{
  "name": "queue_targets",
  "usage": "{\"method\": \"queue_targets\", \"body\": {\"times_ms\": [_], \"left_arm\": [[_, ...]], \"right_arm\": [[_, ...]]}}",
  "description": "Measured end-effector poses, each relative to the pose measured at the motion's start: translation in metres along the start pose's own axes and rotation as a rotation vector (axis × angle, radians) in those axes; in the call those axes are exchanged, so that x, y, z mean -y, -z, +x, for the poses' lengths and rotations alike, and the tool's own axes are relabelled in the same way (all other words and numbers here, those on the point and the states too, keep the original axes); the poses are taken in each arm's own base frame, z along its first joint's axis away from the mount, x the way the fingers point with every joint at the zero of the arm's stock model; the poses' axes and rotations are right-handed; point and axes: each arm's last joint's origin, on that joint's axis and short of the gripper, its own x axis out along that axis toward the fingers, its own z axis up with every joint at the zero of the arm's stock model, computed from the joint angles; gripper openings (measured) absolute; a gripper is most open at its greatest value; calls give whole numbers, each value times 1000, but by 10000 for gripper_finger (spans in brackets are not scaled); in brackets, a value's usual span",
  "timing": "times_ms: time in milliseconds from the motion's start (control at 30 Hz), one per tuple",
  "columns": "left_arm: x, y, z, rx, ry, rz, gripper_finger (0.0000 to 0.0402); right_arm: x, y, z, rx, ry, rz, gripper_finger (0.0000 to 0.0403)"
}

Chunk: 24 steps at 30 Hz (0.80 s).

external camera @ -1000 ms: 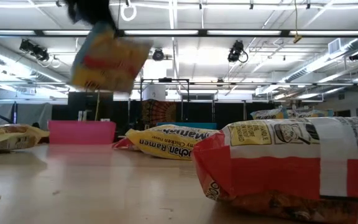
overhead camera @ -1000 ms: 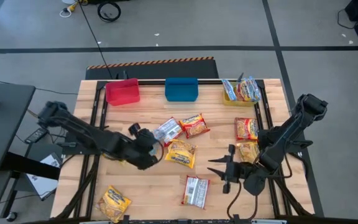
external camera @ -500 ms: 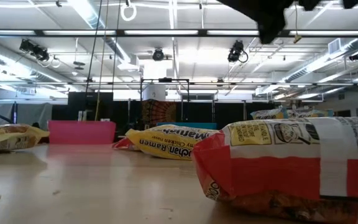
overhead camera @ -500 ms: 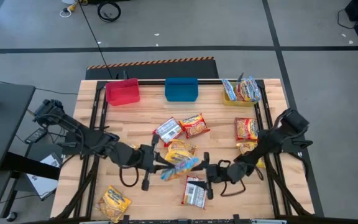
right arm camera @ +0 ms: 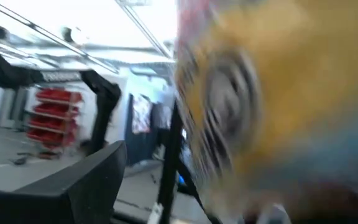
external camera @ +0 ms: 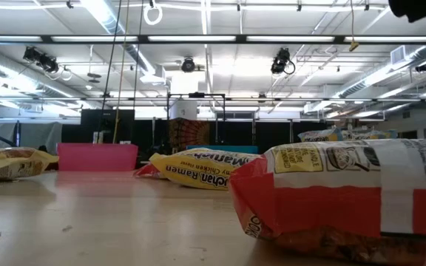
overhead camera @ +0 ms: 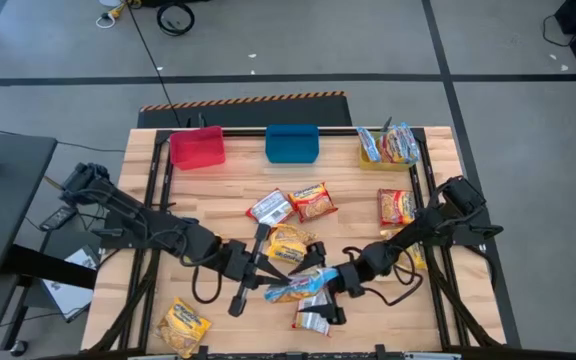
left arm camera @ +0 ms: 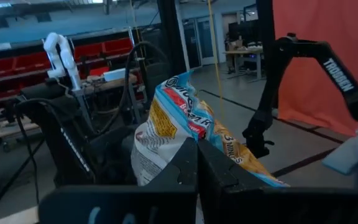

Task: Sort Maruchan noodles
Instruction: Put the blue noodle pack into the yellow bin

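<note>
The robot's right gripper should next grab the blue Maruchan packet by its loose end (overhead camera: 320, 277), so that the packet can be sorted into the yellow bin (overhead camera: 386, 156).
A pale blue-silver Maruchan packet (overhead camera: 296, 288) hangs in the air over the table's near middle, with my left gripper (overhead camera: 271, 282) shut on it. In the left wrist view the packet (left arm camera: 166, 118) stands up beyond the shut fingers. My right gripper (overhead camera: 332, 282) stands open at the packet's other end; in its wrist view the packet (right arm camera: 260, 106) fills the right half of the picture, blurred. Other packets lie flat on the table: red-white (overhead camera: 270, 208), orange (overhead camera: 313, 200), yellow (overhead camera: 290, 243), red (overhead camera: 396, 207). My left gripper pinches one end of the blue-silver packet (left arm camera: 180, 148) between its two shut fingers. The fingers come nearly level from the table's left. The packet is lifted clear of the table and reaches out toward the right gripper. My right gripper is close to the packet's far end; whether it touches I cannot tell.
At the far edge stand a red bin (overhead camera: 197, 147), a blue bin (overhead camera: 292, 143) and a yellow bin (overhead camera: 386, 148) holding packets. A red-white packet (overhead camera: 313, 312) lies under the grippers and a yellow one (overhead camera: 183, 325) at the near left. Bare wood lies between them.
My left gripper has carried the blue-silver packet toward the table's right and near edge, still clear of the table. My right gripper has reached toward the table's left, up to the packet's free end.
</note>
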Motion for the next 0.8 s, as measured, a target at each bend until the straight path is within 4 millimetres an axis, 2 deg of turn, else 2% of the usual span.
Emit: {"method": "queue_targets", "body": {"times_ms": [167, 267, 433, 567, 667, 800], "left_arm": [[-4, 3, 3, 7, 1, 5, 1], [-4, 2, 3, 14, -1, 13, 1], [-4, 4, 3, -3, 3, 23, 7], [-4, 7, 2, -56, -13, 21, 30], [-3, 4, -7, -125, -64, 38, 54], [-3, -8, -35, -252, -159, 94, 98]], "right_arm": [[-3, -9, 7, 44, 1, -8, 355], [-6, -13, 7, 71, 2, 1, 321], [-4, -19, 6, 132, 47, 25, 222], [-3, -17, 6, 96, 112, 33, 146], [-3, -14, 7, 46, 161, 30, 145], [-2, -19, 6, -140, 308, 2, 145]]}}
